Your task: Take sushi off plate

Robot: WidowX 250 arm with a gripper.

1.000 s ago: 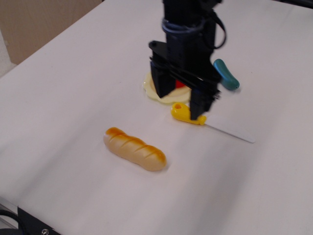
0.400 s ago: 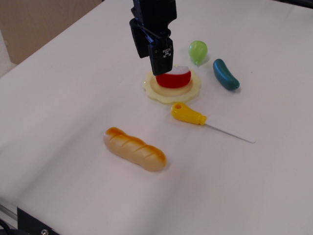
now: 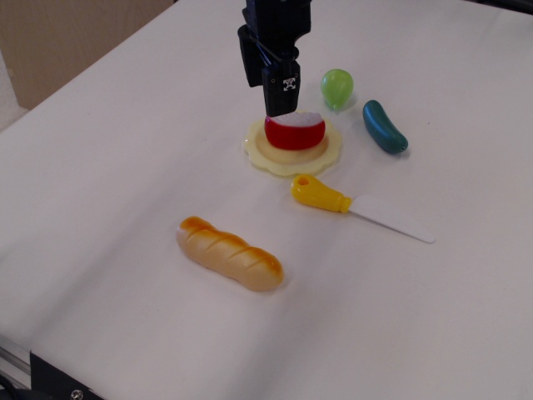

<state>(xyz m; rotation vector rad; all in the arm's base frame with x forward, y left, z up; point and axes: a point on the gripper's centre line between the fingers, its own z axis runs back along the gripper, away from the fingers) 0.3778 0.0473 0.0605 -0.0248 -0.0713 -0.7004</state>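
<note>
Next, my gripper grabs the sushi's red sides, to take the sushi off the pale yellow plate (image 3: 268, 156).
The sushi (image 3: 294, 132), a small round piece with red sides and a whitish-pink top, sits on the pale yellow scalloped plate (image 3: 268, 156) at the table's middle back. My black gripper (image 3: 268, 97) hangs just behind and to the left of the sushi, with its nearer finger (image 3: 282, 90) right above the sushi's back edge. Its two fingers stand apart and hold nothing. The sushi rests free on the plate.
A yellow-handled toy knife (image 3: 321, 194) lies just in front of the plate, blade pointing right. A golden-brown bread loaf (image 3: 229, 252) lies nearer the front. A green fruit (image 3: 336, 86) and a teal pickle (image 3: 385, 127) lie right of the plate.
The gripper, which loomed large over the plate and hid the sushi a second ago, has gone to the back left, then shifted a little right. The sushi has not moved.
</note>
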